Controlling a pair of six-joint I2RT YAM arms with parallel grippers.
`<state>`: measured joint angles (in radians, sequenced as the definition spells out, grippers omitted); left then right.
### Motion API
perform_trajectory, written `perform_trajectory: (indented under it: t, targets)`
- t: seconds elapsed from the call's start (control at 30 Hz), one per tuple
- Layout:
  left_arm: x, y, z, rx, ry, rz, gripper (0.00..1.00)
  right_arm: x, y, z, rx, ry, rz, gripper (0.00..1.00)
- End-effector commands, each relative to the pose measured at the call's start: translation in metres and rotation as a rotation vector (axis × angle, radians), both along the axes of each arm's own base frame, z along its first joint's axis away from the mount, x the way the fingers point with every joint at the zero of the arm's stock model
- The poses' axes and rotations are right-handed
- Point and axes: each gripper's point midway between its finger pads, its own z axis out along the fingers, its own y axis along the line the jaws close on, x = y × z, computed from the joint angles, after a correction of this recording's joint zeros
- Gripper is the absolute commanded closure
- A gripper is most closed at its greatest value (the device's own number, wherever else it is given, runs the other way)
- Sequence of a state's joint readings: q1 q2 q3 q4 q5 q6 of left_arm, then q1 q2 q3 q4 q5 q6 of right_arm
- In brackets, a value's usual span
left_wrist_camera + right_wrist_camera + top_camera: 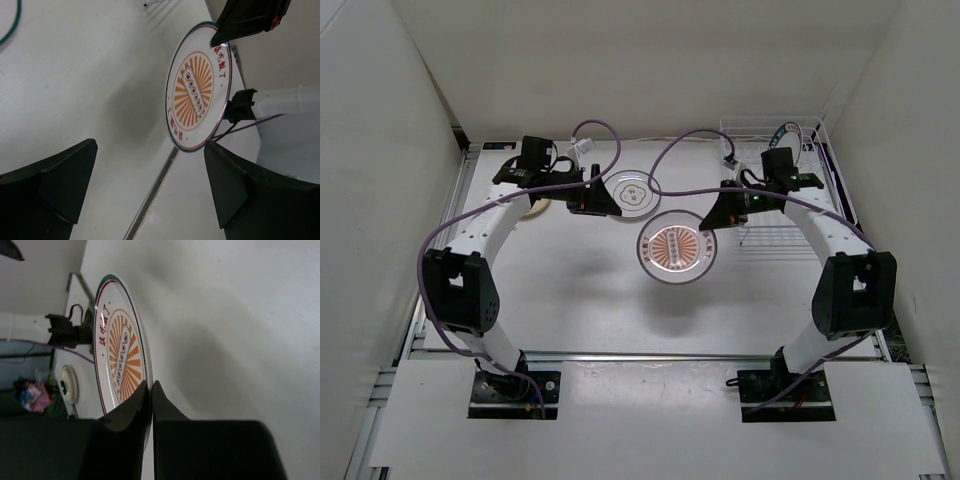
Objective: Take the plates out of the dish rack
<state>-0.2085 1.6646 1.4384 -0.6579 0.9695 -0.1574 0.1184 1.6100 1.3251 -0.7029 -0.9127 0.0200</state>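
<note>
I should grab the orange-centred plate next with my left gripper, by its rim facing my left gripper. Its opposite edge then stays free to slip from my right gripper.
My right gripper is shut on the rim of the orange-centred plate and holds it tilted well above the table's middle. The right wrist view shows the gripper pinching that plate edge-on. My left gripper is open and empty, beside a white plate with thin dark rings lying flat on the table. The left wrist view shows the open left gripper facing the held plate. A tan plate peeks from under the left arm. The white wire dish rack stands at the back right with a dark-rimmed plate upright in it.
White walls close in the table on the left, back and right. Purple cables loop over the back of the table. A metal rail runs along the near edge by the arm bases.
</note>
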Motion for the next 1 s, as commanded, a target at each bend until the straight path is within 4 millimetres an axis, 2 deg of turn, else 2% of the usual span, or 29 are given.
perform_trajectory:
  t: [0.0, 0.07, 0.1, 0.23, 0.27, 0.3, 0.43, 0.53, 0.83, 0.9, 0.97]
  targets:
    - [-0.013, -0.008, 0.009, -0.087, 0.033, -0.076, 0.02, -0.014, 0.029, 0.029, 0.176, -0.018, 0.141, 1.0]
    - [-0.014, -0.009, 0.004, -0.091, 0.052, -0.081, 0.03, -0.013, 0.039, 0.024, 0.197, 0.016, 0.171, 1.0]
    - [-0.013, -0.009, 0.0, -0.089, 0.063, -0.081, 0.04, -0.006, 0.04, 0.027, 0.199, -0.008, 0.174, 1.0]
    - [-0.01, -0.011, -0.009, -0.094, 0.106, -0.078, 0.09, 0.009, 0.053, 0.018, 0.211, 0.019, 0.189, 1.0]
    - [-0.01, -0.011, -0.009, -0.094, 0.107, -0.078, 0.12, 0.014, 0.054, 0.017, 0.213, 0.02, 0.185, 1.0]
    - [-0.008, -0.011, -0.01, -0.095, 0.116, -0.074, 0.2, 0.017, 0.055, 0.017, 0.215, 0.035, 0.179, 1.0]
    - [-0.007, -0.013, -0.011, -0.109, 0.121, -0.086, 0.35, 0.037, 0.06, 0.022, 0.226, 0.02, 0.168, 1.0]
    - [-0.006, -0.013, -0.014, -0.107, 0.13, -0.086, 0.39, 0.046, 0.062, 0.019, 0.232, 0.024, 0.159, 1.0]
    - [-0.011, -0.025, -0.027, -0.106, 0.183, -0.116, 0.39, 0.059, 0.079, 0.025, 0.26, 0.043, 0.166, 1.0]
    - [-0.011, -0.028, -0.028, -0.104, 0.184, -0.125, 0.42, 0.056, 0.087, 0.029, 0.263, 0.027, 0.19, 1.0]
    - [-0.011, -0.028, -0.028, -0.104, 0.185, -0.125, 0.53, 0.054, 0.092, 0.027, 0.264, 0.046, 0.193, 1.0]
